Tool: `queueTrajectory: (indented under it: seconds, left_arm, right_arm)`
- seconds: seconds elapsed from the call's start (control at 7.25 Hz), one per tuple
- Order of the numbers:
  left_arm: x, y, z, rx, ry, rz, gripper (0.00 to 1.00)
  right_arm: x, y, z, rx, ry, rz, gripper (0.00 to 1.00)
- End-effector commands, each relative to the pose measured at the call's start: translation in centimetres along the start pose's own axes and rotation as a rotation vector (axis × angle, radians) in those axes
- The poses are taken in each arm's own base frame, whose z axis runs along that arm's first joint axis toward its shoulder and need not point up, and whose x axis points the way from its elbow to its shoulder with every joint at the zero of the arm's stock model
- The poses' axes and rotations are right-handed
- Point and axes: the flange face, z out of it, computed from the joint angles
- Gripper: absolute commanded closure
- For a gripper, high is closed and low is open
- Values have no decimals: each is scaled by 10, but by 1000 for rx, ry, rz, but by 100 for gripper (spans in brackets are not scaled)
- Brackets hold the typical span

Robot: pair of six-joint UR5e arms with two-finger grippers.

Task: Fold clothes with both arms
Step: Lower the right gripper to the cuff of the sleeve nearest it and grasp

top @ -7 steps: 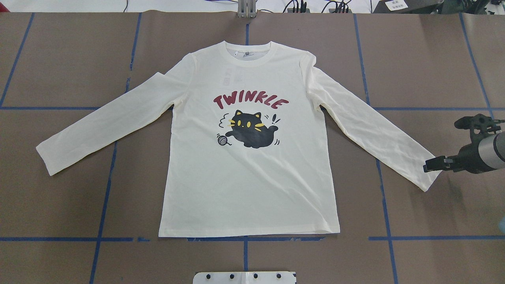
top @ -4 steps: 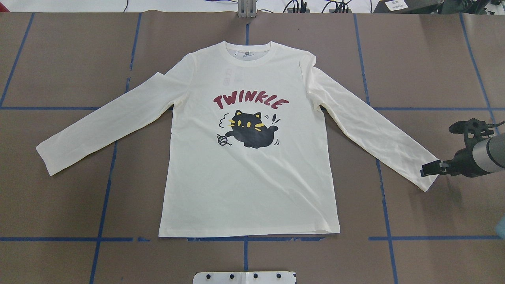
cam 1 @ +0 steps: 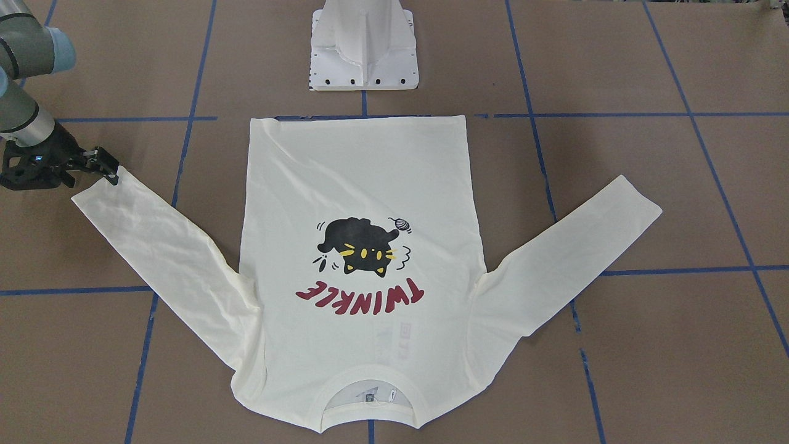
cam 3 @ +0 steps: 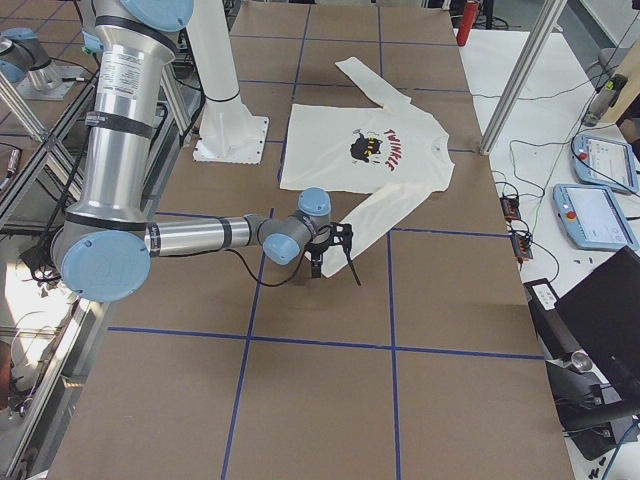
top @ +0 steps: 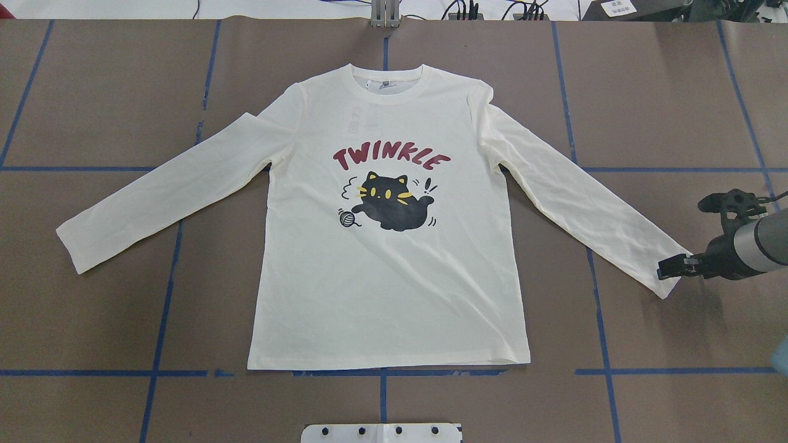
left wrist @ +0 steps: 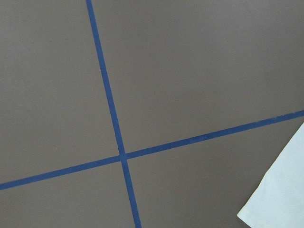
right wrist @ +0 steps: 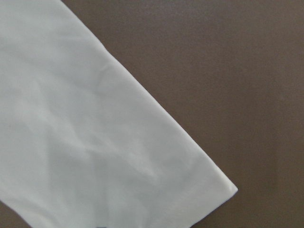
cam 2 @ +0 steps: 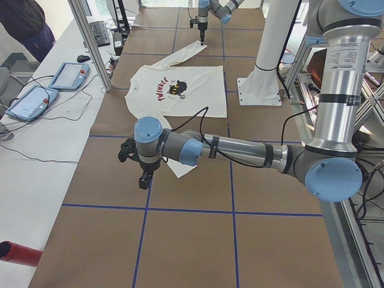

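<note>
My right gripper should next grab the shirt by the edge of its cuff [cam 1: 111, 177], because the sleeve [cam 1: 174, 248] lies flat and slack on the tabletop.
The cream long-sleeved shirt [top: 388, 277] lies flat on the table, cat print and red "TWINKLE" facing up, both sleeves spread out. My right gripper [top: 668, 269] sits low at the end of the right sleeve [cam 1: 98, 194], its fingers slightly apart at the cuff, open. The right wrist view shows that cuff's corner [right wrist: 95, 142] from close above. My left gripper [cam 2: 144, 179] hangs over the bare table just beyond the left sleeve's cuff [cam 2: 180, 169]; I cannot tell whether it is open or shut. A corner of that cuff [left wrist: 280, 194] shows in the left wrist view.
The white pedestal base [cam 1: 363, 49] stands behind the shirt's hem. Blue tape lines [top: 166, 307] cross the brown table cover. Two tablets [cam 2: 36, 99] and cables lie on a side table beyond the collar, with metal frame posts [cam 2: 90, 42] beside it.
My right gripper has crept a little inward and lower over the right cuff. The shirt has not moved.
</note>
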Motion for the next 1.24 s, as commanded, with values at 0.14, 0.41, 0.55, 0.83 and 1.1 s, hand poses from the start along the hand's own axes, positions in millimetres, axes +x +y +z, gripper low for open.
queueTrajectory:
  seconds: [0.14,0.41,0.55,0.83,1.1]
  left_arm:
    - [2,0,-2,3,0,6,0]
    - [2,0,-2,4,0,9,0]
    - [2,0,-2,4,0,9,0]
    - [3,-1,-3,6,0,11,1]
    - [4,-2,-4,7,0,7,1]
  right_arm:
    - [1,0,2,-6,2,2,65]
    - [-1,0,1,-7,-2,-1,93]
    - [-4,-1,1,-9,-9,-5,100]
    - [-15,-6,-4,2,-28,-16,100]
    - [-38,-30,-22,59,-72,-27,100]
